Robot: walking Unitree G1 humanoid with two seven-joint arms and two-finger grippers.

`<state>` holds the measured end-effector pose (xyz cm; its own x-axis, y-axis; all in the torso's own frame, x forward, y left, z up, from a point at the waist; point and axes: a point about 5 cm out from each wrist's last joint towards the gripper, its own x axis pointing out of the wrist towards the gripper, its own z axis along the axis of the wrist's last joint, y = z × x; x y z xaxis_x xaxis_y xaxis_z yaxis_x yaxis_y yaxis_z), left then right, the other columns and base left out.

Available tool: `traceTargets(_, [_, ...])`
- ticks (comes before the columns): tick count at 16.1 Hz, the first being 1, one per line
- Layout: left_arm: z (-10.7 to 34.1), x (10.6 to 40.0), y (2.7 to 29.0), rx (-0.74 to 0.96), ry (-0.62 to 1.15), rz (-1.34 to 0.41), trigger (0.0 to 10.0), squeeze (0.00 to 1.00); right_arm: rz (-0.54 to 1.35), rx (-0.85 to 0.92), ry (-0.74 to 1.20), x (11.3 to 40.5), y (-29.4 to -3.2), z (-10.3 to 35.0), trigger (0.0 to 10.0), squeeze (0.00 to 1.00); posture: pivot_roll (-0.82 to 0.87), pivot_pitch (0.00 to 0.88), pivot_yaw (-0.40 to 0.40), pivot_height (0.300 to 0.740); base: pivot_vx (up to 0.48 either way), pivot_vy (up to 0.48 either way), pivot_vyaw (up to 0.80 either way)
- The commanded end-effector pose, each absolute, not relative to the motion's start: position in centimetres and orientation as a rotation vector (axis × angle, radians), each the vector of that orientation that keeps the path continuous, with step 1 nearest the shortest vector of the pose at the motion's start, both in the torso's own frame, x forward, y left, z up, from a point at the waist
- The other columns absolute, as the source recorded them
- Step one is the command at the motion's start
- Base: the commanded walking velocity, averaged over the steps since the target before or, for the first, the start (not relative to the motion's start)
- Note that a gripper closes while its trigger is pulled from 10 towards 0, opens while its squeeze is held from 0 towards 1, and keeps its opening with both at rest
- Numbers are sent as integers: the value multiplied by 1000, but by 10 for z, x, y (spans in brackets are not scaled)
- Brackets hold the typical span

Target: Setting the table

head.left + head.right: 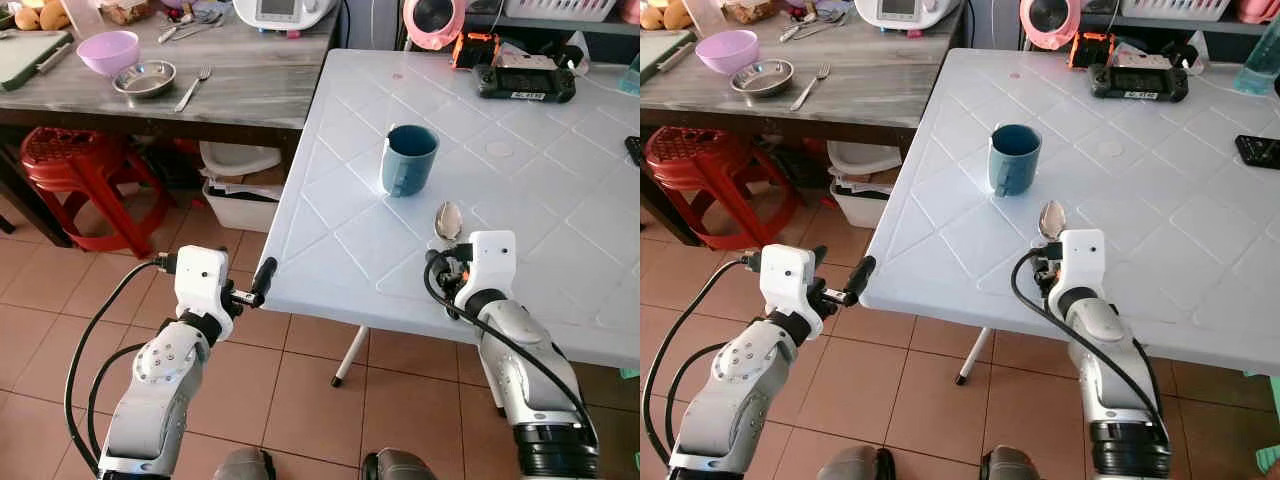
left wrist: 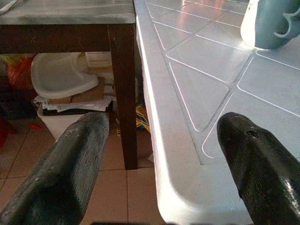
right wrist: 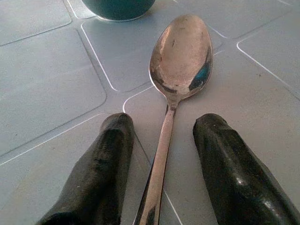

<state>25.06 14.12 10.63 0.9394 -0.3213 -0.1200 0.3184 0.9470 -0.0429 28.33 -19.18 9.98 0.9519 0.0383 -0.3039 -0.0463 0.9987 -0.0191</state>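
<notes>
My right gripper picks up the metal spoon by its handle (image 3: 164,152) next, to set the spoon beside the fork and metal dish.
A metal spoon (image 3: 180,58) lies flat on the white plastic table (image 1: 340,250), its bowl (image 1: 448,220) pointing toward a blue mug (image 1: 408,158) that stands upright just beyond it. My right gripper (image 3: 164,126) rests low over the spoon's handle, open, one black finger (image 3: 110,154) on each side of the handle and neither touching it. My left gripper (image 1: 262,280) hangs open at the table's front left edge. In the left wrist view its fingers (image 2: 79,159) straddle that rim, with the mug (image 2: 272,23) farther along.
A wooden table at the back left carries a purple bowl (image 1: 108,52), a metal dish (image 1: 144,78) and a fork (image 1: 194,88). A red stool (image 1: 70,160) and a white bin (image 1: 240,205) stand beneath it. A game controller (image 1: 524,82) lies at the white table's far side.
</notes>
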Motion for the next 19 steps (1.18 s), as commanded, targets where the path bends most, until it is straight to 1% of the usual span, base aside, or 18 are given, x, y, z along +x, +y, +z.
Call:
traceTargets(1, [108,250,140,-7,128,-333,10000,0,37,-10,401,279,-196,85,0,0,33,101,58,740,0,0,0])
traceTargets(7, [106,251,139,-21,138,-332,10000,0,32,42,459,274,-200,79,0,0,23,88,53,740,0,0,0])
traceTargets(9, [109,254,138,-33,121,-321,10000,0,22,74,468,273,-197,79,0,0,16,82,50,740,0,0,0])
traceTargets(15, [104,258,133,-73,120,-311,10000,0,-34,67,495,262,-192,69,0,0,-7,38,29,740,0,0,0])
traceTargets(18, [99,261,131,-93,124,-295,10000,0,-75,101,471,258,-185,71,0,0,-20,5,18,740,0,0,0])
traceTargets(19, [101,263,130,-100,114,-293,10000,0,-99,130,432,258,-184,76,0,0,-22,0,15,740,0,0,0])
